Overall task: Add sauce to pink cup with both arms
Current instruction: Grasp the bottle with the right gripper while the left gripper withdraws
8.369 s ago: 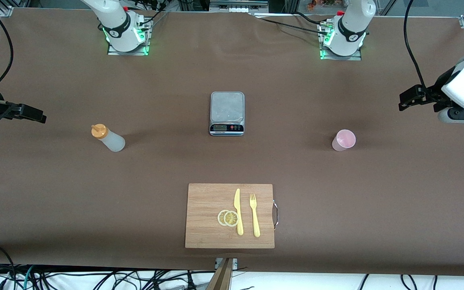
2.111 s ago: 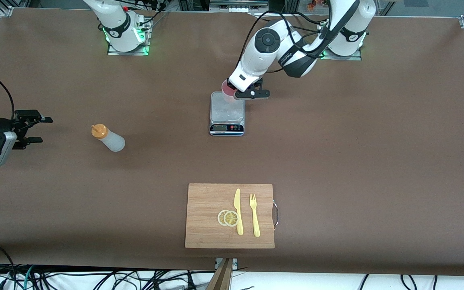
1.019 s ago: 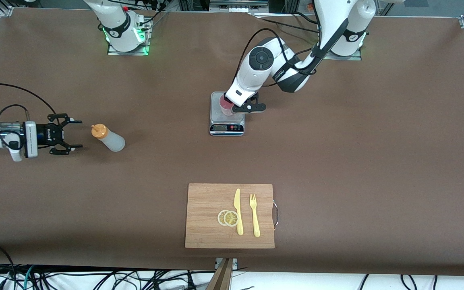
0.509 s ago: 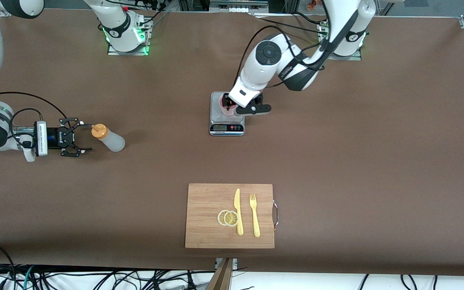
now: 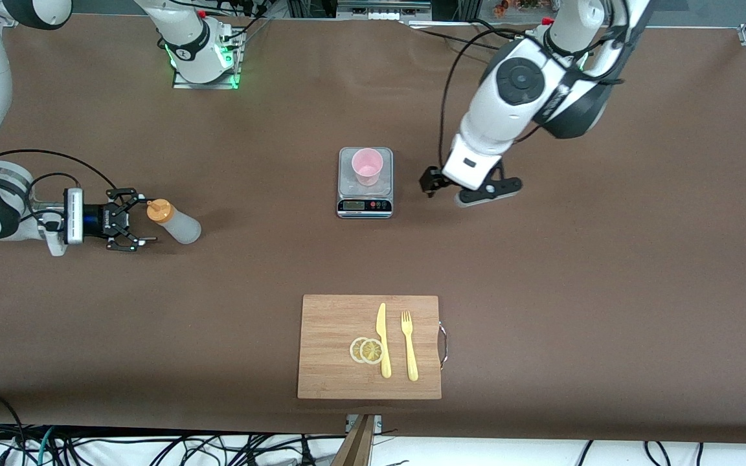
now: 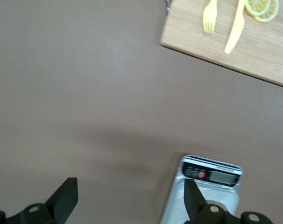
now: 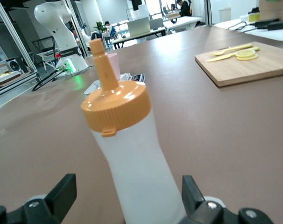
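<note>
The robot's right gripper next needs to grab the bottle by its white body, so that the sauce bottle's orange cap [image 5: 160,210] stays free for pouring.
The pink cup [image 5: 368,166] stands upright on the scale [image 5: 364,194], with nothing holding it; it also shows in the right wrist view [image 7: 113,64]. The sauce bottle [image 5: 179,225] with its orange cap [image 5: 160,211] stands on the table toward the right arm's end. My right gripper [image 5: 137,219] is open and low at the bottle. In the right wrist view the bottle [image 7: 139,168] stands between the spread fingers of the right gripper [image 7: 127,200]. My left gripper [image 5: 433,186] is open and empty, over the table beside the scale toward the left arm's end; it shows in its wrist view too [image 6: 130,201].
A wooden cutting board [image 5: 334,362] lies nearer the front camera than the scale, with a yellow knife [image 5: 383,340], a yellow fork [image 5: 409,345] and lemon slices [image 5: 366,350] on it. The scale shows by one left finger [image 6: 210,179].
The left gripper has let go of the cup on the scale and moved off toward the left arm's end. The right gripper has moved in close to the bottle.
</note>
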